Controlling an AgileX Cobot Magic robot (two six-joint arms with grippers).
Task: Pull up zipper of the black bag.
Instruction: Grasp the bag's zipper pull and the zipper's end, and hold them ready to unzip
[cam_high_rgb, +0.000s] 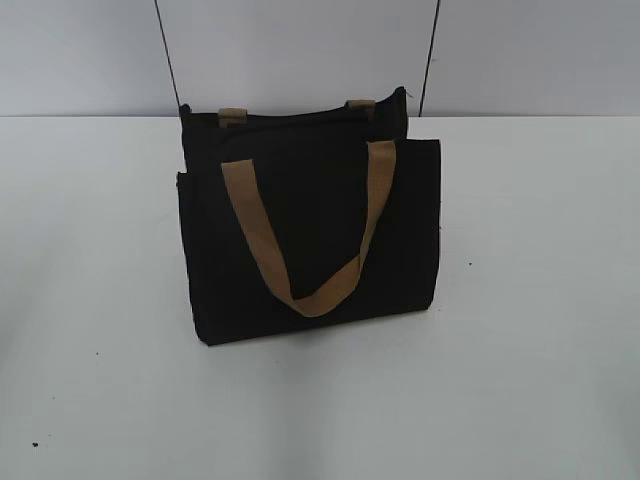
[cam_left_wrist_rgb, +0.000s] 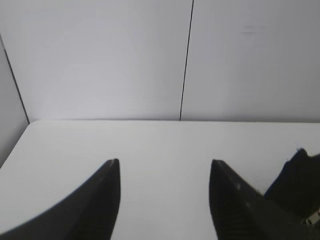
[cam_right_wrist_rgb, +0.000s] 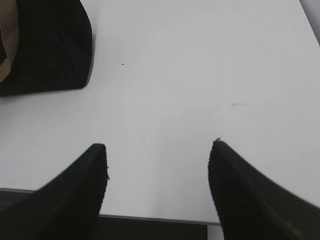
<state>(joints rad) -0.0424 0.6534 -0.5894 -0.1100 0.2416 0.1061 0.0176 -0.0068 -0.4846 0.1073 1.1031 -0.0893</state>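
My left gripper should next pinch the black bag (cam_high_rgb: 310, 220) by the zipper's fabric end (cam_high_rgb: 186, 110), which hangs down at the bag's left side.
The black bag (cam_high_rgb: 310, 235) stands upright in the middle of the white table, its front tan strap handle (cam_high_rgb: 310, 290) hanging down over the front panel. The zipper line (cam_high_rgb: 300, 118) runs along the top edge; its pull tab does not show in the exterior view. In the left wrist view a corner of the bag (cam_left_wrist_rgb: 297, 182) shows at the right edge, with a small silver piece (cam_left_wrist_rgb: 314, 216) beside it. My left gripper (cam_left_wrist_rgb: 165, 162) is open and empty, left of the bag. My right gripper (cam_right_wrist_rgb: 157, 145) is open and empty over bare table, right of the bag (cam_right_wrist_rgb: 50, 45). Neither arm shows in the exterior view.
The white table (cam_high_rgb: 520, 350) ends at a grey back wall with dark vertical seams (cam_high_rgb: 430, 60). The table's near edge (cam_right_wrist_rgb: 160, 219) lies under my right gripper.
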